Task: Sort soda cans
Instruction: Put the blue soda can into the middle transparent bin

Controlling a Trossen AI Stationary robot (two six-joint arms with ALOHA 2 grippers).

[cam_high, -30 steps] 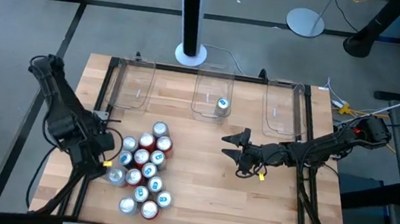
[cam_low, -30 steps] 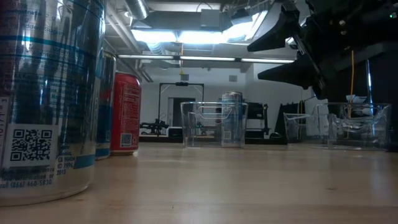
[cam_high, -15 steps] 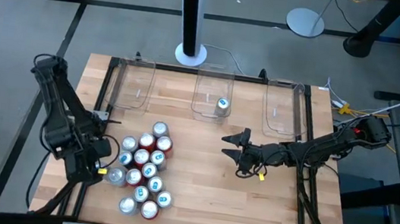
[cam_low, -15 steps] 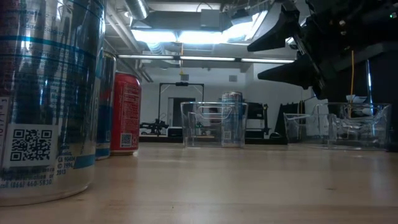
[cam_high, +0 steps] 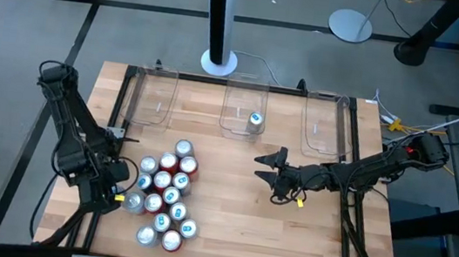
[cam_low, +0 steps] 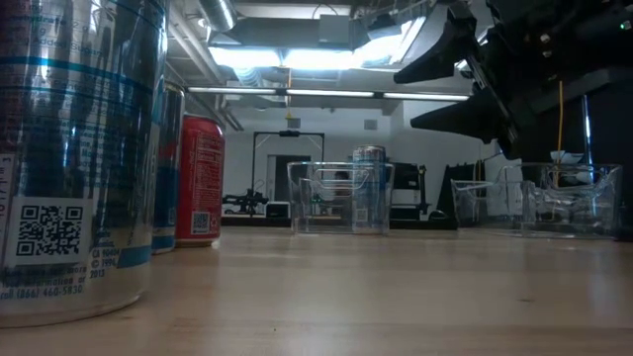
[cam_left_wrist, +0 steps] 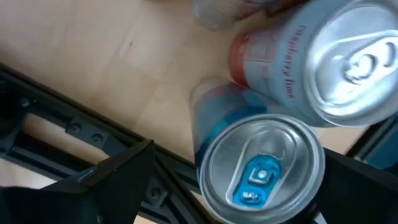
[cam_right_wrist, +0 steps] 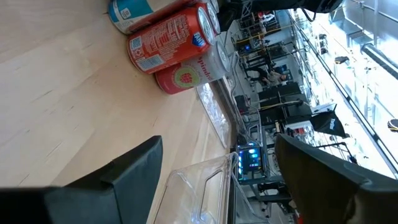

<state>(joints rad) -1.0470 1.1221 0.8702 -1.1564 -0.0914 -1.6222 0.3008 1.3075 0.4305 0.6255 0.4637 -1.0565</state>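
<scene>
I need my left gripper to grab the blue-tabbed can next by its side below the can's rim (cam_left_wrist: 216, 121), to sort it into the middle clear bin.
Several soda cans (cam_high: 164, 195), red, blue-and-white and silver, stand upright in a cluster on the wooden table's near left. One more can (cam_high: 255, 120) stands in the middle clear bin (cam_high: 238, 130). My left gripper (cam_high: 122, 197) points down, open, over the cluster's leftmost can (cam_high: 133, 202). In the left wrist view this blue-tabbed can (cam_left_wrist: 261, 168) shows between the two fingers, which stand on either side of it with gaps. A pink-lettered can (cam_left_wrist: 348, 62) stands beside it. My right gripper (cam_high: 265, 169) hangs open and nearly level above the table's middle, holding nothing.
Three clear bins line the far edge: left (cam_high: 152, 100), middle and right (cam_high: 325, 124). A black frame rail (cam_left_wrist: 81, 130) runs along the table's left edge, close to my left gripper. Bare wood lies between the cluster and my right gripper (cam_low: 445, 79).
My left gripper has sunk, shifting a little toward the table's near edge, onto the cluster's leftmost can. It has stayed open. The cans and my right arm have kept still.
</scene>
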